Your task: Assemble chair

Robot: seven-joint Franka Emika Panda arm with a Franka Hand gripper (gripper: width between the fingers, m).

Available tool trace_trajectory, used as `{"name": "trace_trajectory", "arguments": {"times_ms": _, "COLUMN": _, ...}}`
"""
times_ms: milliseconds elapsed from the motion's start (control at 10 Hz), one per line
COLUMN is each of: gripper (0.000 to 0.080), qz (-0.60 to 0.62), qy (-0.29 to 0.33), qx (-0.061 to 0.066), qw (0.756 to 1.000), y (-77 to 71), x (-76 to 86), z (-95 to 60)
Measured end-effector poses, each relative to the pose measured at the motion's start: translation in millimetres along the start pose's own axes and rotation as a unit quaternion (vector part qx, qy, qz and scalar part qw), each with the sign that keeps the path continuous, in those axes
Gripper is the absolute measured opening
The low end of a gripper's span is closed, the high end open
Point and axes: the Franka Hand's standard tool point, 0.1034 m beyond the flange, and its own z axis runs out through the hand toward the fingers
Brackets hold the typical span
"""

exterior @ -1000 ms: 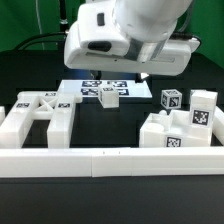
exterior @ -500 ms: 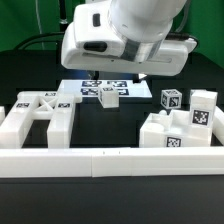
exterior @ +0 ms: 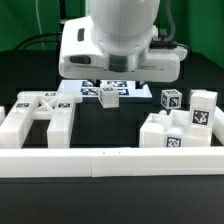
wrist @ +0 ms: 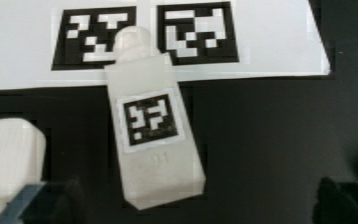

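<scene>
The gripper's fingers are a little above the leg's wider end (exterior: 109, 102) and would miss it if they closed now. The robot will first lower its gripper.
A long white chair leg (wrist: 153, 125) with one square tag lies on the black table. Its narrow end rests over the marker board (wrist: 274, 60). In the wrist view my gripper (wrist: 197, 205) hangs above the leg's wider end, open. Its dark fingertips (wrist: 30, 205) stand far apart on either side, touching nothing. In the exterior view the same leg (exterior: 110, 97) shows as a small white piece under the arm's bulky white wrist (exterior: 118, 45). A cross-braced chair panel (exterior: 40, 112) sits at the exterior view's left. Blocky tagged chair parts (exterior: 180, 128) are at its right.
A long plain white rail (exterior: 110, 162) runs across the front of the table. Two tagged white blocks (exterior: 171, 100) (exterior: 203, 108) stand at the back right. Another white part (wrist: 5, 150) lies close beside the leg in the wrist view.
The arm's wrist has turned and shifted toward the exterior view's left, settling more squarely over the marker board. No part has moved, and the jaws stay wide.
</scene>
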Motion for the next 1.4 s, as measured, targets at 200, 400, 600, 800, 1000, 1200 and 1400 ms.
{"name": "trace_trajectory", "arguments": {"times_ms": 200, "gripper": 0.0649, "qz": -0.005, "qy": -0.014, "qx": 0.001, "qw": 1.0, "y": 1.3, "x": -2.5, "z": 3.7}}
{"name": "trace_trajectory", "arguments": {"times_ms": 400, "gripper": 0.0649, "qz": -0.019, "qy": -0.055, "qx": 0.005, "qw": 0.998, "y": -1.8, "x": -6.8, "z": 11.3}}
{"name": "trace_trajectory", "arguments": {"times_ms": 600, "gripper": 0.0649, "qz": -0.018, "qy": -0.104, "qx": 0.01, "qw": 0.994, "y": 3.5, "x": -6.3, "z": 16.9}}
{"name": "trace_trajectory", "arguments": {"times_ms": 800, "gripper": 0.0649, "qz": -0.015, "qy": -0.108, "qx": 0.007, "qw": 0.994, "y": 8.2, "x": 1.6, "z": 22.9}}
{"name": "trace_trajectory", "arguments": {"times_ms": 1000, "gripper": 0.0649, "qz": -0.009, "qy": -0.11, "qx": 0.009, "qw": 0.994, "y": 14.0, "x": 1.2, "z": 31.5}}
{"name": "trace_trajectory", "arguments": {"times_ms": 1200, "gripper": 0.0649, "qz": -0.007, "qy": -0.107, "qx": 0.008, "qw": 0.994, "y": 12.9, "x": 2.3, "z": 37.6}}
{"name": "trace_trajectory", "arguments": {"times_ms": 1400, "gripper": 0.0649, "qz": 0.0, "qy": -0.105, "qx": 0.007, "qw": 0.994, "y": 10.2, "x": 3.3, "z": 42.1}}
